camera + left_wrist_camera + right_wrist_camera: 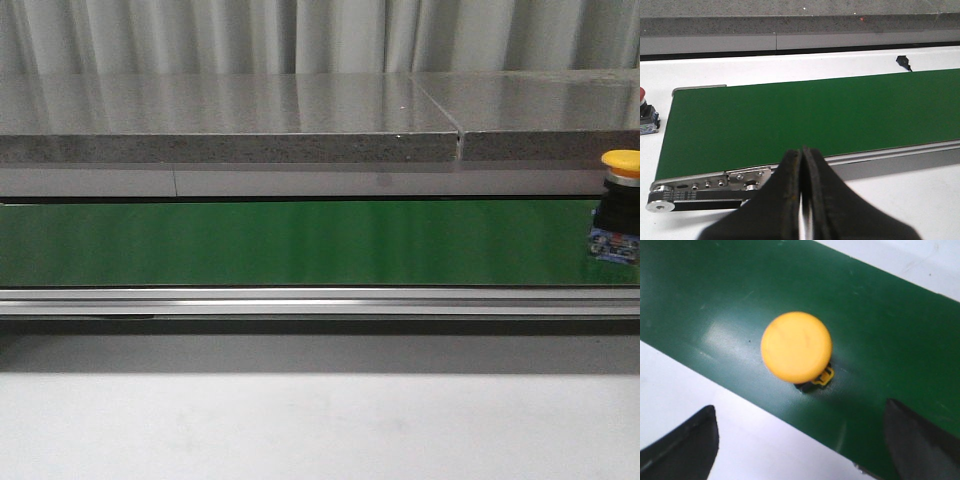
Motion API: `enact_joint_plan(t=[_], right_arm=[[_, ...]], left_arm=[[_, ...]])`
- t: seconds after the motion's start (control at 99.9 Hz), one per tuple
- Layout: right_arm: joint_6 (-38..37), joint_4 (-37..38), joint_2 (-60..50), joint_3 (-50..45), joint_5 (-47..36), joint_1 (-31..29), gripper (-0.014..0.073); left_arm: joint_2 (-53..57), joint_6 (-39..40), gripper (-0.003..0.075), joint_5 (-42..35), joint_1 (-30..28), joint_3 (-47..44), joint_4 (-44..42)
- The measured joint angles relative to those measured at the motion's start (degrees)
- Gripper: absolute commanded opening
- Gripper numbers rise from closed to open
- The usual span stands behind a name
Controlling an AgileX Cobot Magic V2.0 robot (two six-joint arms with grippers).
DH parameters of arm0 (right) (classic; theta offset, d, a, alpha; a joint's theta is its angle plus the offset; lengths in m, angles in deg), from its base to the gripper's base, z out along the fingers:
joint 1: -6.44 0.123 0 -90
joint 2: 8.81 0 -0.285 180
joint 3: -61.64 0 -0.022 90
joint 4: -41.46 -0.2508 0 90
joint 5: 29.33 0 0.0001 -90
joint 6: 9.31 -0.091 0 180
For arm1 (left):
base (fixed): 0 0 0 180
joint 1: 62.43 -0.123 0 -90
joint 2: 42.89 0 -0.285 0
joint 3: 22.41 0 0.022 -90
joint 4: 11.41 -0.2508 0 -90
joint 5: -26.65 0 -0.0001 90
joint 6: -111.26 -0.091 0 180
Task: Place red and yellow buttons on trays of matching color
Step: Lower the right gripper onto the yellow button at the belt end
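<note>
It isn't time to close yet: my right gripper's fingers are above and short of the cap and would miss it now. I need to first move my right gripper about 4 cm across, toward the round yellow cap [622, 162], and about 3 cm down.
A yellow button [620, 163] stands upright on the green conveyor belt [300, 243] at its far right end. In the right wrist view I look down on its round yellow cap [796, 347]. My right gripper [800, 440] is open above it, the button a little ahead of the gap between the fingers. A red button [643, 107] with a black base stands on the white table beside the belt's end, at the edge of the left wrist view. My left gripper [802, 195] is shut and empty near the belt's front rail. No trays are in view.
The belt [810, 120] has a metal rail [320, 302] along its front and a roller end [662, 197] near my left gripper. A grey stone ledge [230, 130] runs behind it. A small black part [903, 62] lies on the white table beyond the belt.
</note>
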Motion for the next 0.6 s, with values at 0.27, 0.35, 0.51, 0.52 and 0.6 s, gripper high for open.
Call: enact_joint_plan(t=[0.27, 0.35, 0.51, 0.52, 0.6], right_arm=[[0.1, -0.7, 5.5, 0.0, -9.7, 2.2, 0.0648], [0.1, -1.1, 6.9, 0.0, -11.1, 2.5, 0.058], [0.1, -1.3, 9.0, 0.0, -11.7, 2.5, 0.0267], [0.0, -1.3, 9.0, 0.0, -11.8, 2.5, 0.0254], [-0.2, -1.7, 9.1, 0.0, -11.9, 2.5, 0.0137]], left_arm=[[0.0, 0.0, -0.0019, 0.0, 0.0, 0.0, 0.0], [0.0, 0.0, -0.0019, 0.0, 0.0, 0.0, 0.0], [0.0, 0.0, -0.0019, 0.0, 0.0, 0.0, 0.0], [0.0, 0.0, -0.0019, 0.0, 0.0, 0.0, 0.0], [0.0, 0.0, -0.0019, 0.0, 0.0, 0.0, 0.0]])
